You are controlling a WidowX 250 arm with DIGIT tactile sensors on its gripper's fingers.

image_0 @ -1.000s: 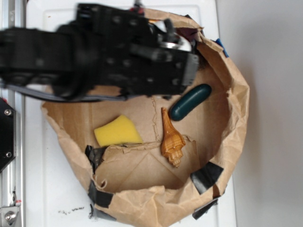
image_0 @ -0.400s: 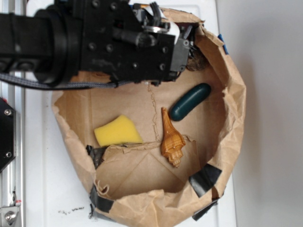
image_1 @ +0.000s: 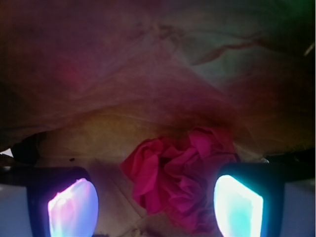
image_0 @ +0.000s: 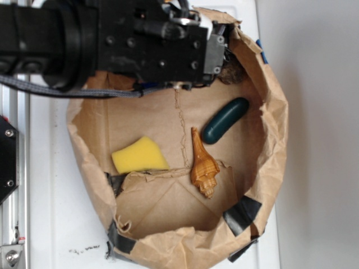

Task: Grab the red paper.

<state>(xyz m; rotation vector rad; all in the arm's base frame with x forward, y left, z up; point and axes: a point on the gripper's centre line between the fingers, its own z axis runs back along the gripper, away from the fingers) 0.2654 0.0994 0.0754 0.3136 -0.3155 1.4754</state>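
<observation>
The red paper (image_1: 182,177) is in a crumpled wad, and my gripper should grab it next by the wad's bunched, folded middle.
In the wrist view the red paper (image_1: 182,177), a crumpled bright red wad, lies on the floor of the brown paper bag (image_1: 148,74) against its far wall. My gripper (image_1: 155,202) is open around it. The wad sits between the two glowing fingers, close to the right finger (image_1: 237,207) and well apart from the left one (image_1: 74,210). From the exterior camera the black arm and gripper (image_0: 220,53) reach over the bag's top rim (image_0: 275,129), and the red paper is hidden beneath them.
Inside the bag lie a yellow sponge (image_0: 140,155), a golden-brown shell (image_0: 203,165) and a dark green oblong object (image_0: 225,120). Black tape patches (image_0: 243,212) hold the lower rim. A blue tape bit (image_0: 261,50) shows at the upper right. The bag rests on a white table (image_0: 50,196).
The arm has moved up the image toward the bag's top rim, uncovering more of the bag floor. The bag's rim has shifted slightly. Sponge, shell and green object stayed put.
</observation>
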